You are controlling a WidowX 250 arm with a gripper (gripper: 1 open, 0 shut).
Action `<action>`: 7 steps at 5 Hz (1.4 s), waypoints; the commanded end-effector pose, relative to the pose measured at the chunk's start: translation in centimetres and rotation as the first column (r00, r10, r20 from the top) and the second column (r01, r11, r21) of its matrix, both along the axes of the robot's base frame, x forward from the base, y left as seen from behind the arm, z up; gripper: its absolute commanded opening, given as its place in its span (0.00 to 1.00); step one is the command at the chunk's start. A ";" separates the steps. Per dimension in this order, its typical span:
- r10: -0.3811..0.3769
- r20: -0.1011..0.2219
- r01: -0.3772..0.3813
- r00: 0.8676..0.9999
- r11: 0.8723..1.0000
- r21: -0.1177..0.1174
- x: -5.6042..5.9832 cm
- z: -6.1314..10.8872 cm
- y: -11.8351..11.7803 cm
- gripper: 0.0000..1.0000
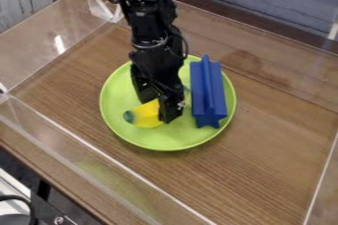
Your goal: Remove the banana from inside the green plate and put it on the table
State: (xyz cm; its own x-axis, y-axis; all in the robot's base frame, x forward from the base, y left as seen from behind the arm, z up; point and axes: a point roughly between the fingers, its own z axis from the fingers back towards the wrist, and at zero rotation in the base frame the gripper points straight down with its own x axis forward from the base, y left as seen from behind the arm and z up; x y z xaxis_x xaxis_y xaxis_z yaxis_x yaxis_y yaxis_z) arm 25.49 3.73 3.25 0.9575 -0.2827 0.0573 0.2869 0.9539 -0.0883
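The gripper needs to grab the banana by its yellow middle (153, 112) next, to take it out of the green plate (132, 132).
The green plate (132, 132) lies in the middle of the table (264, 170). On its left part sits the small yellow banana (145, 116), its dark tip toward the left. My gripper (157, 104) points straight down over the banana, open, with its black fingers (171, 101) straddling the fruit's right end. Whether the fingers touch the banana cannot be told. The arm hides the banana's far end.
A blue star-profiled block (207, 92) lies on the right side of the plate, close beside my gripper. Clear acrylic walls (40, 46) edge the tabletop. Bare wood surrounds the plate on all sides.
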 end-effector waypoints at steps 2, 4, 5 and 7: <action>0.027 0.041 -0.026 0.999 1.000 -0.011 0.3 1.6 0.3 1.00; 0.033 0.044 -0.032 0.998 0.999 -0.022 0.4 2.0 0.2 1.00; 0.038 0.042 -0.037 0.998 0.999 -0.022 0.5 1.8 0.2 0.00; 0.058 0.073 -0.056 0.996 0.998 -0.030 1.1 4.0 0.4 0.00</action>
State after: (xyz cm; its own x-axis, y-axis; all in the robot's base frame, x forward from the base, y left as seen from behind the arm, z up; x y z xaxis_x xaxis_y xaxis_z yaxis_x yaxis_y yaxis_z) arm 25.75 3.70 5.87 0.9689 -0.2328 0.0840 0.2418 0.9628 -0.1206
